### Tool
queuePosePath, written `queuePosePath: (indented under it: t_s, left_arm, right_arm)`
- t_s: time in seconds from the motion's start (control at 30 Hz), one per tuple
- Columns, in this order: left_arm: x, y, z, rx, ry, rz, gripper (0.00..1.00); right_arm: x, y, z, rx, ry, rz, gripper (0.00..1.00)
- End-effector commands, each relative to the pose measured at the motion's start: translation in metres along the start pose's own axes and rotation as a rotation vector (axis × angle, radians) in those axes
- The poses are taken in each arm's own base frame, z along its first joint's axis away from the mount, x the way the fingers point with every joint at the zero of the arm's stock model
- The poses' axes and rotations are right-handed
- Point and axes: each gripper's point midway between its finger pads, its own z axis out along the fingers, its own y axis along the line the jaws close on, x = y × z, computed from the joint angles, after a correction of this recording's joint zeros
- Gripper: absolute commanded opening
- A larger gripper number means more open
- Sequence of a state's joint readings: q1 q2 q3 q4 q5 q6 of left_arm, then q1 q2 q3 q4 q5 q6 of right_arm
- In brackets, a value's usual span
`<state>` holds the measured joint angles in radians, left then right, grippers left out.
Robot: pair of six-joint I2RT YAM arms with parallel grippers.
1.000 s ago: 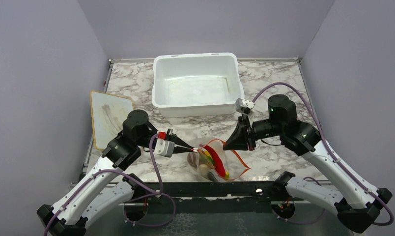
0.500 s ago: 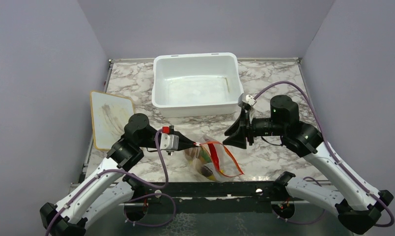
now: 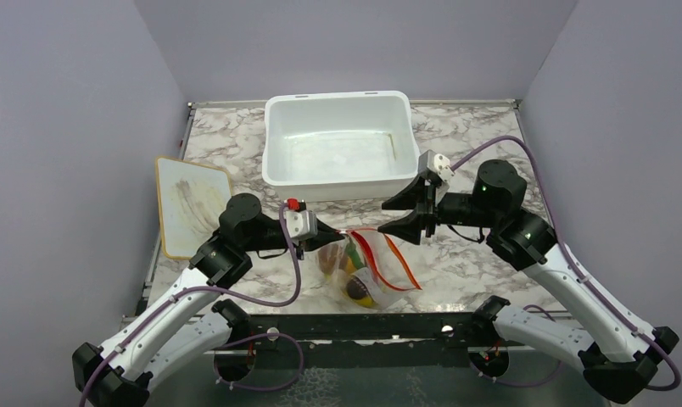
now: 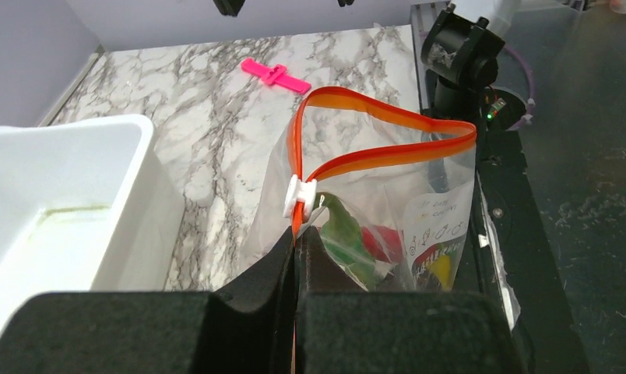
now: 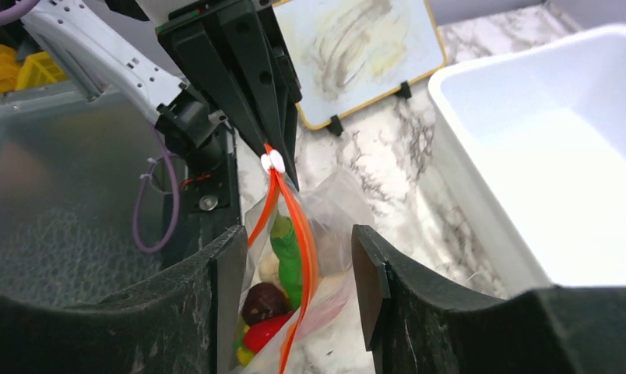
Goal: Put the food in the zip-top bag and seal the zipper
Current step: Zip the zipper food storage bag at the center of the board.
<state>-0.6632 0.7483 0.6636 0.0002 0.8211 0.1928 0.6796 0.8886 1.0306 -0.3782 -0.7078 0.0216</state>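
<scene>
I should next use my right gripper to grab the white slider (image 3: 347,232) (image 5: 272,162) across its sides, beside my left gripper. Then I can pull the slider along and seal the zipper.
The clear zip-top bag (image 3: 373,273) hangs from my left gripper (image 3: 341,234), which is shut on the end of the orange-red zipper (image 4: 388,152) just behind its white slider (image 4: 300,196). The zipper gapes in a loop along most of the mouth. Food lies inside: a green pod (image 5: 288,253), a brown ball (image 5: 265,300), a red chili (image 5: 267,331) and something yellow under it. My right gripper (image 3: 397,218) is open beside the bag's far end. In the right wrist view its fingers (image 5: 224,265) stand on either side of the zipper (image 5: 304,241) without touching it.
The white tub (image 3: 274,170) stands behind the bag, close to both grippers. A yellow-rimmed board (image 3: 189,203) leans at the left. A pink clip (image 4: 275,75) lies on the marble beyond the bag. The table's dark front edge (image 3: 422,326) is just below the bag.
My right gripper has opened and moved up and towards the white tub. The bag now hangs from the left gripper alone, swung slightly to the back and towards it.
</scene>
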Motion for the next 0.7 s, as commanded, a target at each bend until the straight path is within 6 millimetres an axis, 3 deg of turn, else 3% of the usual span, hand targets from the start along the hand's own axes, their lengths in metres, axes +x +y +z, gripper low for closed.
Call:
queuePosePath:
  t_s: [0.0, 0.33, 0.67]
  left_arm:
    - [-0.014, 0.016, -0.002, -0.097, -0.028, -0.016, 0.0]
    - [-0.034, 0.032, 0.0, -0.167, -0.052, -0.09, 0.0]
    - [-0.045, 0.036, 0.003, -0.165, -0.05, -0.126, 0.0]
  right_arm:
    - [-0.025, -0.005, 0.009, -0.027, -0.089, -0.156, 0.51]
    - [-0.039, -0.005, 0.027, -0.107, -0.15, -0.283, 0.46]
    - [-0.033, 0.001, 0.052, -0.155, -0.125, -0.308, 0.42]
